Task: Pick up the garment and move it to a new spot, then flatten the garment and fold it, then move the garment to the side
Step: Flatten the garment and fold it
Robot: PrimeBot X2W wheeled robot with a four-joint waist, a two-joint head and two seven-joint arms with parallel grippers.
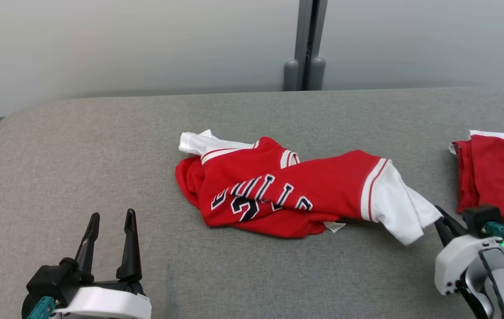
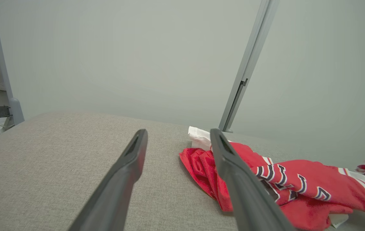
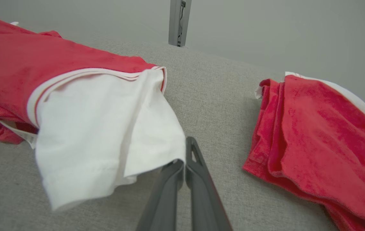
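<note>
The jersey has a red hem, and my left gripper should grab the jersey by it next. Then it can spread the front with the jersey's dark lettering (image 1: 261,193) (image 2: 293,179) flat.
The garment (image 1: 305,190) is a red jersey with white sleeves and dark lettering, lying crumpled in the middle of the grey table (image 1: 79,155). One white sleeve stretches toward the lower right. My right gripper (image 1: 440,217) meets that sleeve's corner. In the right wrist view the right gripper (image 3: 185,154) has its fingers pressed together, and the sleeve hem of the garment (image 3: 73,128) is caught at their tips. My left gripper (image 1: 112,219) stands open at the lower left, well apart from the cloth. The left wrist view has the left gripper (image 2: 179,134) with nothing between its fingers and the garment (image 2: 298,186) to its right.
A second red cloth with white trim (image 1: 495,173) lies folded at the table's right edge, close to my right arm, and appears as the second red cloth (image 3: 314,134) in the right wrist view. A grey post (image 1: 307,44) stands against the wall behind the table. The table's rounded left corner is bare.
</note>
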